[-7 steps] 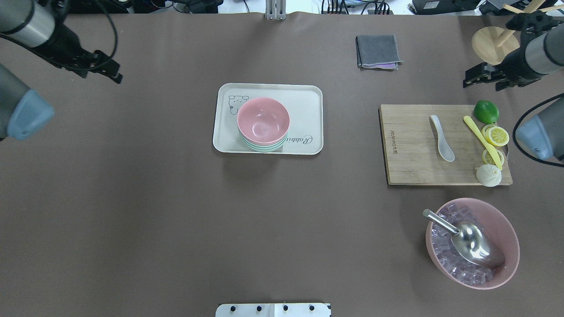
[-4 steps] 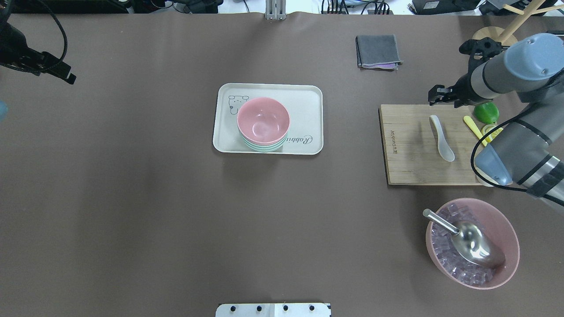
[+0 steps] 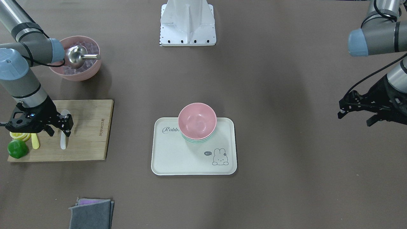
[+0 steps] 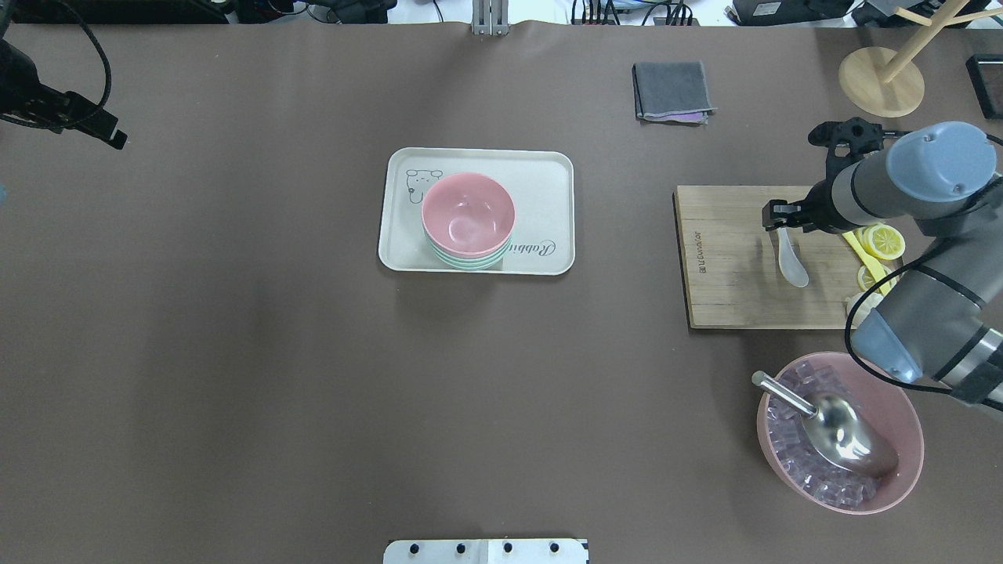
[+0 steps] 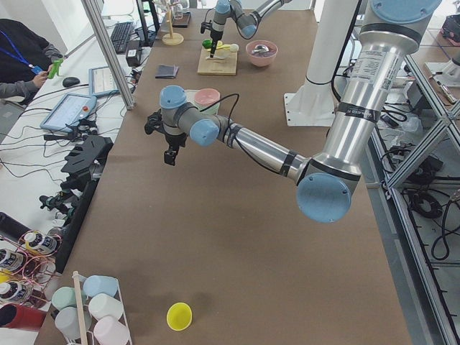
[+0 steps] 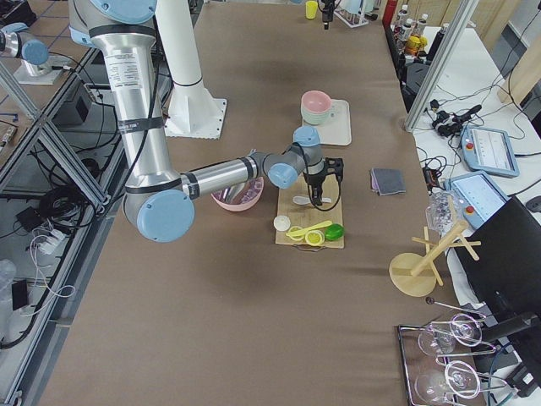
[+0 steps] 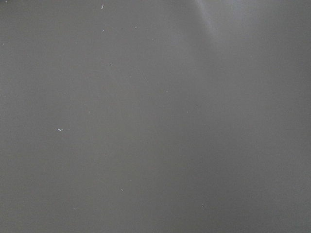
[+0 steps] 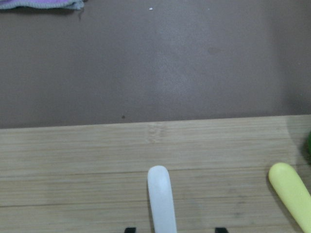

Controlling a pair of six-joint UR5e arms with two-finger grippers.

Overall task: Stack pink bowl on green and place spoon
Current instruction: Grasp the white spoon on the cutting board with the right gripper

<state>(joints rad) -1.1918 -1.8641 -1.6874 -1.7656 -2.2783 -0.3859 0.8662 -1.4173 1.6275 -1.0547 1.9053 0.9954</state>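
Observation:
My right gripper is going to pick up the white spoon by its handle (image 3: 63,142) next, so it can put the spoon in the stacked pink bowl (image 3: 197,120).
The pink bowl (image 4: 468,215) sits nested on the green bowl (image 4: 466,263) on the cream tray (image 4: 541,180); the stack also shows in the front view (image 3: 197,121). A white spoon (image 4: 791,262) lies on the wooden cutting board (image 4: 721,266). My right gripper (image 4: 776,215) hangs open just above the spoon's handle end. In the right wrist view its fingertips (image 8: 129,229) stand either side of the handle (image 8: 162,199), apart from it. My left gripper (image 4: 110,137) is open and empty at the table's far left.
A yellow utensil (image 8: 291,194), lemon slices (image 4: 881,239) and a lime (image 3: 17,148) lie on the board right of the spoon. A pink bowl of ice with a metal scoop (image 4: 838,431) stands nearer the robot. A grey cloth (image 4: 672,92) lies behind the board.
My right arm has swung in from the table's right edge and over the board to the spoon's handle. My left arm has drawn back to the left edge. The bowls have not moved.

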